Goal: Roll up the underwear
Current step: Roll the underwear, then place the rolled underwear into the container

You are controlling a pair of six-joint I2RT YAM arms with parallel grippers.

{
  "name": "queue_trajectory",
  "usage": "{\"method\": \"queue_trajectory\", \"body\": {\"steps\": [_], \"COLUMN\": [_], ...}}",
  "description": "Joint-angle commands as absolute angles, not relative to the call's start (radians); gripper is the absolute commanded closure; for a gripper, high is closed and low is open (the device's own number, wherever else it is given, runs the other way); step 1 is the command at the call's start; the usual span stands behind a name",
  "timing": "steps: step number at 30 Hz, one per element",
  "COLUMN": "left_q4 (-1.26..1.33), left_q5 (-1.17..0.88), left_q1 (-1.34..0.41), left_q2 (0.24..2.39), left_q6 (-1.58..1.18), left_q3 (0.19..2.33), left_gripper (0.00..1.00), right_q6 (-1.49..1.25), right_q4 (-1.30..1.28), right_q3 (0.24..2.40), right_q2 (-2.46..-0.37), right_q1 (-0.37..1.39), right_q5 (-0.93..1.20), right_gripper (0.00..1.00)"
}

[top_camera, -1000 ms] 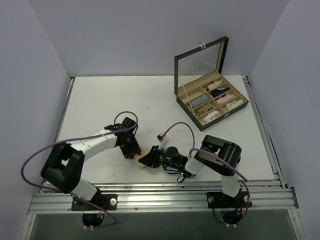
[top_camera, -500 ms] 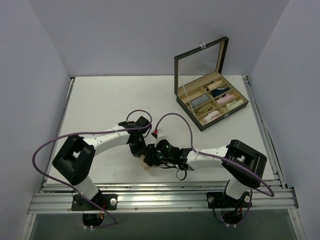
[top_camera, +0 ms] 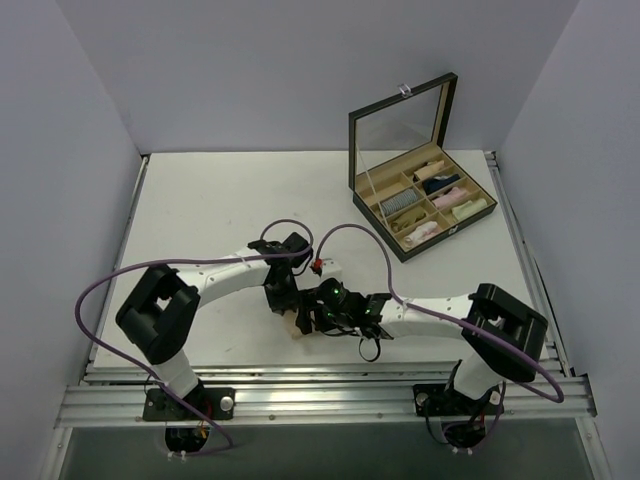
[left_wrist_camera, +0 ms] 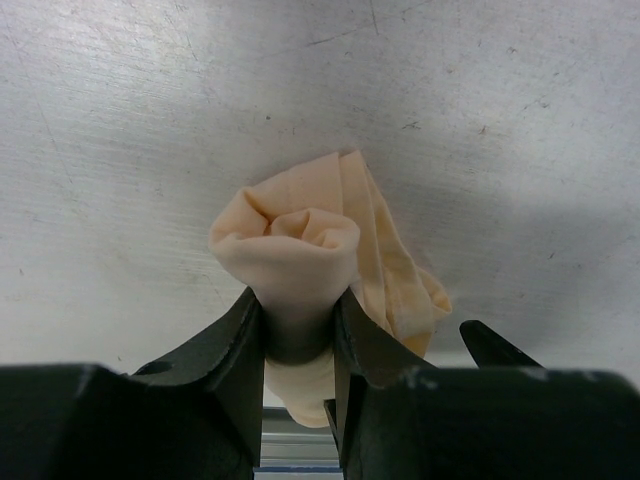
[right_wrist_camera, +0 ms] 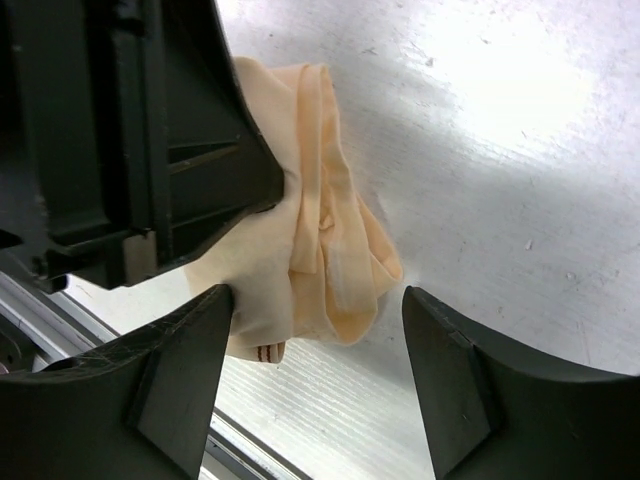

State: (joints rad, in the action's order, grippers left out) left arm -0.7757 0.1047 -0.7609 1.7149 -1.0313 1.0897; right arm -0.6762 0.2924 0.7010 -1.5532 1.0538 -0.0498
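Note:
My right gripper grabs the underwear by its looser folds at its rail-side end next, to keep it rolled for setting into a box compartment.
The underwear (left_wrist_camera: 300, 245) is a small bundle of pale peach cloth, partly rolled, lying near the table's front edge. My left gripper (left_wrist_camera: 298, 325) is shut on the rolled end, and the cloth bulges out above its fingers. In the right wrist view the looser folds of the underwear (right_wrist_camera: 335, 250) lie between the wide-open fingers of my right gripper (right_wrist_camera: 318, 320), whose left finger (right_wrist_camera: 190, 360) touches the cloth. From above, the left gripper (top_camera: 288, 300) and right gripper (top_camera: 312, 318) meet over the underwear (top_camera: 299, 324), which is mostly hidden.
A black box (top_camera: 424, 208) with its mirrored lid raised stands at the back right, its compartments holding several cloth rolls. The ribbed aluminium rail (top_camera: 320, 380) runs along the near edge just below the underwear. Purple cables loop over both arms.
My right gripper has opened wide and let go of the underwear. My left gripper has moved right onto the cloth and shut on its rolled end.

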Motion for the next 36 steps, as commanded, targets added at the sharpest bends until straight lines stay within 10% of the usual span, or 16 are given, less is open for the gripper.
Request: {"method": "queue_trajectory", "body": {"steps": [1, 14, 25, 36], "left_q4": [-0.88, -0.913, -0.922, -1.031], "left_q5": [0.15, 0.161, 0.156, 0.103], "left_q1": [-0.792, -0.804, -0.802, -0.677], "left_q2": [1.801, 1.81, 1.816, 1.72], "left_q6": [-1.031, -1.046, -1.054, -1.002], "left_q3": [1.037, 1.06, 1.068, 1.229], "left_gripper": [0.92, 0.93, 0.92, 0.57], "right_q6": [-0.712, -0.778, -0.813, -0.841], "right_q4": [0.245, 0.416, 0.406, 0.448], "right_q3": [0.67, 0.612, 0.588, 0.512], "right_q2": [-1.545, -1.664, -1.666, -1.622], "right_q1": [1.048, 1.049, 1.055, 1.066], "right_q5": [-0.091, 0.021, 0.031, 0.057], "right_gripper": [0.36, 0.36, 0.92, 1.0]}}
